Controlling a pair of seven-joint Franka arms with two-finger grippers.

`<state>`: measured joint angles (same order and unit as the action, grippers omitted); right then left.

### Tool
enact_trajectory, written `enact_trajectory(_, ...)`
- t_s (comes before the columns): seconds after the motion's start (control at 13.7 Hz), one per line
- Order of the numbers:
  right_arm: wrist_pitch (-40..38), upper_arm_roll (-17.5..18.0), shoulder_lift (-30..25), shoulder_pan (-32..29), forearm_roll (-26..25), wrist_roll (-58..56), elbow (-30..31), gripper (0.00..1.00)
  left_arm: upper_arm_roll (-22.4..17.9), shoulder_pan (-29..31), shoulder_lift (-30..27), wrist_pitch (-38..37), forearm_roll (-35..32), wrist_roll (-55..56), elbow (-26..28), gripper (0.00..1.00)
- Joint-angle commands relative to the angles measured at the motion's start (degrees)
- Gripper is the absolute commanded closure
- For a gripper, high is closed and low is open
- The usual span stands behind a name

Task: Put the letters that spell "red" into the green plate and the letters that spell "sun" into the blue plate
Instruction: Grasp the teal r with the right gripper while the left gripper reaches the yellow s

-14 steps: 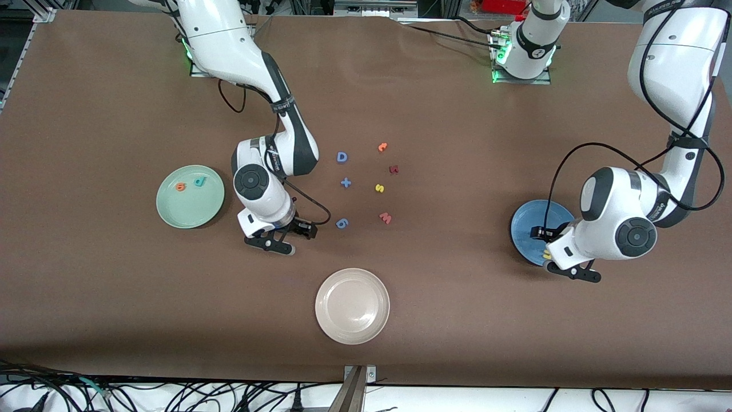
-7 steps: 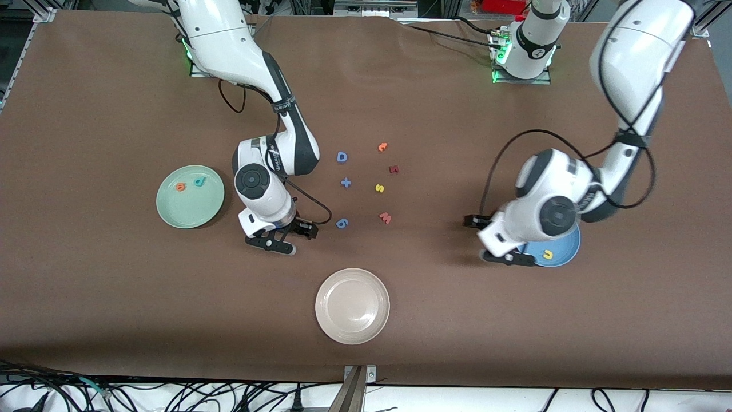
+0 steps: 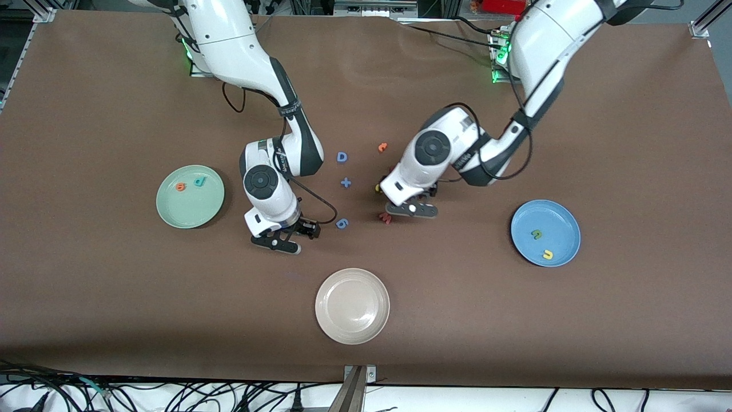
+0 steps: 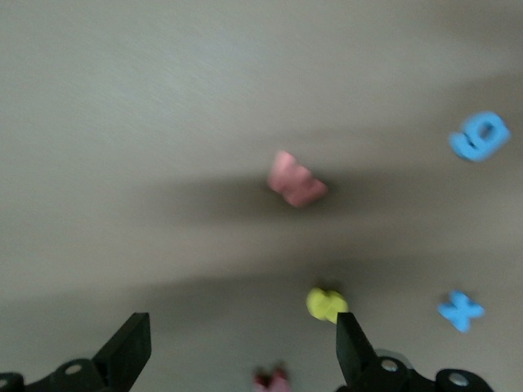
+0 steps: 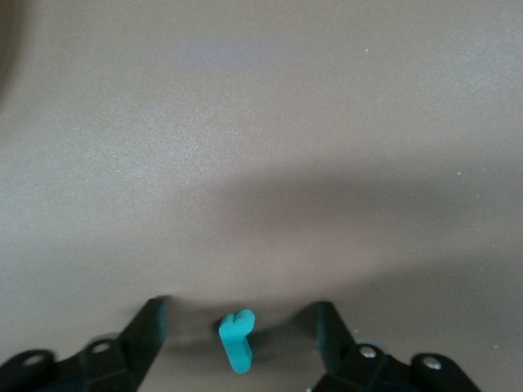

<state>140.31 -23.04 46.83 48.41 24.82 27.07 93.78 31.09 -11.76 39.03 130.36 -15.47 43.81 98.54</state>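
Note:
My left gripper needs to grab the yellow "s" by its curved body (image 3: 378,188) next, to put it with the other yellow piece in the blue plate (image 3: 557,220).
The green plate (image 3: 190,214) holds the orange "e" (image 3: 181,186) and the teal "d" (image 3: 199,182). The blue plate (image 3: 557,220) holds the green "n" (image 3: 536,234) and the yellow "u" (image 3: 548,254). My right gripper (image 3: 286,233) is low at the table between the green plate and the blue "6", open. The teal "r" (image 5: 237,339) sits between its fingers (image 5: 151,327) with a gap on each side. My left gripper (image 3: 407,201) hangs open (image 4: 241,343) over the middle letters. The yellow "s" (image 4: 325,304) lies just by one fingertip (image 4: 351,347).
Loose pieces lie mid-table: a blue "D" (image 3: 342,157), a blue plus (image 3: 345,183), a blue "6" (image 3: 342,223), a pink "w" (image 4: 296,180), an orange piece (image 3: 382,147) and a dark red piece (image 4: 271,380). A beige plate (image 3: 352,329) stands nearest the front camera.
The left arm swung from over the blue plate to the middle letters, leaving the yellow "u" in that plate, its jaws opening. The right gripper shifted slightly and its jaws narrowed a little.

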Motion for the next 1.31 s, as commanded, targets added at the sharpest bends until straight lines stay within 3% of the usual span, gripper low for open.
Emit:
enact_trajectory(0.0,0.76,-0.25,0.11,0.63,1.02,-0.62,0.44,0.62,-0.5,-2.56,0.52,3.48,-5.59,6.26,1.03,0.0)
enact_trajectory(0.15,0.76,-0.25,0.11,0.63,1.1,-0.35,0.44,0.76,-0.5,-3.35,1.49,7.08,-11.22,11.79,2.44,0.0)
enact_trajectory(0.37,0.76,-0.25,0.11,0.63,1.1,0.0,0.44,0.88,-0.5,-4.06,3.24,8.68,-17.91,17.17,3.06,0.01)
enact_trajectory(0.8,-3.44,-1.22,-1.73,0.46,1.19,-0.62,0.26,0.89,-0.59,-5.38,5.09,8.86,-18.71,18.49,2.36,0.03)
enact_trajectory(1.24,-15.21,-6.74,-6.91,0.37,1.1,-3.15,-0.09,0.89,-1.38,-7.22,5.8,8.86,-18.72,19.38,1.83,0.11)
